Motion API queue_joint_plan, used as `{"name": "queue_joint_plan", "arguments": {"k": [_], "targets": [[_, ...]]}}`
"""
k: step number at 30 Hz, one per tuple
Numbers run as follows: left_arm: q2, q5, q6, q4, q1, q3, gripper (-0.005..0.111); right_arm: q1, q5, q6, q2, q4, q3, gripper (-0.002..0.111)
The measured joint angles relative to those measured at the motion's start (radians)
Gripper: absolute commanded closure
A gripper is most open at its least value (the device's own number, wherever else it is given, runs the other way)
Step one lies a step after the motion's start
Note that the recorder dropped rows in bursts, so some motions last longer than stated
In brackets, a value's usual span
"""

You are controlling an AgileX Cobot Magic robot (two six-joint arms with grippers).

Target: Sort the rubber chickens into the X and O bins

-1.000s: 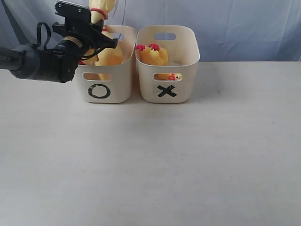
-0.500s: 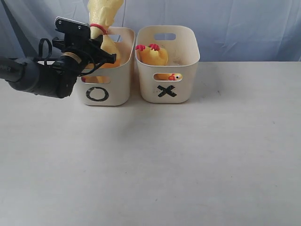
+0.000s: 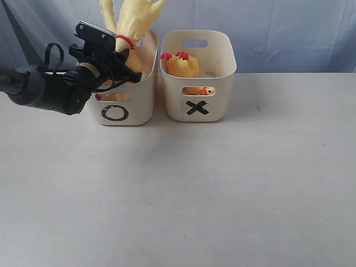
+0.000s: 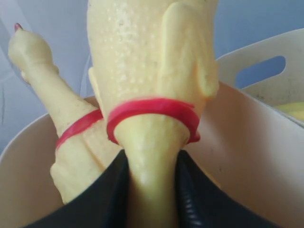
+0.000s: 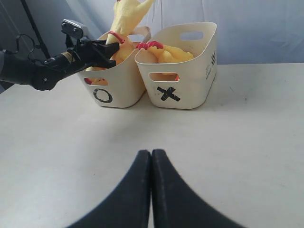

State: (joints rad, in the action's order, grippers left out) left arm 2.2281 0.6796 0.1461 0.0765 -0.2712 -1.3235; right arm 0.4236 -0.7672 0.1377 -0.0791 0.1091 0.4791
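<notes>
The chicken's neck (image 4: pixel 152 152) below its red band reaches down inside the O bin's rim (image 4: pixel 256 107), so it is now time for my left gripper to open.
My left gripper (image 3: pixel 127 65) hangs over the O bin (image 3: pixel 119 108), shut on the neck of a rubber chicken (image 3: pixel 136 19) just below its red band. In the left wrist view the two black fingers (image 4: pixel 107 199) press that neck, and the held chicken (image 4: pixel 152 61) fills the frame. A second chicken (image 3: pixel 107 12) stands in the same bin beside it (image 4: pixel 71 137). A third chicken (image 3: pixel 181 65) lies in the X bin (image 3: pixel 217 105), its head showing through the slot. My right gripper (image 5: pixel 151 154) is shut and empty, high over the table in front of both bins.
The two bins stand side by side at the table's back edge, against a blue cloth backdrop (image 3: pixel 289 33). The left arm (image 3: pixel 44 89) reaches in from the left at bin height. The bare grey tabletop (image 3: pixel 194 194) stretches in front.
The left gripper has come down slightly toward the O bin with the chicken. The chicken's body now leans right, and the second chicken shows upright beside it. The right gripper has not moved.
</notes>
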Motion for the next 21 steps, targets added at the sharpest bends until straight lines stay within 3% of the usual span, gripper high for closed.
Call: {"name": "queue_joint_plan", "arguments": {"k": [10,21], "targets": [[0.002,0.037,0.0,0.002,0.0,0.002,0.105,0.0,0.0,0.0,0.0,0.0,0.0,0.108],[0.002,0.037,0.0,0.002,0.0,0.002,0.082,0.0,0.0,0.0,0.0,0.0,0.0,0.108]]}}
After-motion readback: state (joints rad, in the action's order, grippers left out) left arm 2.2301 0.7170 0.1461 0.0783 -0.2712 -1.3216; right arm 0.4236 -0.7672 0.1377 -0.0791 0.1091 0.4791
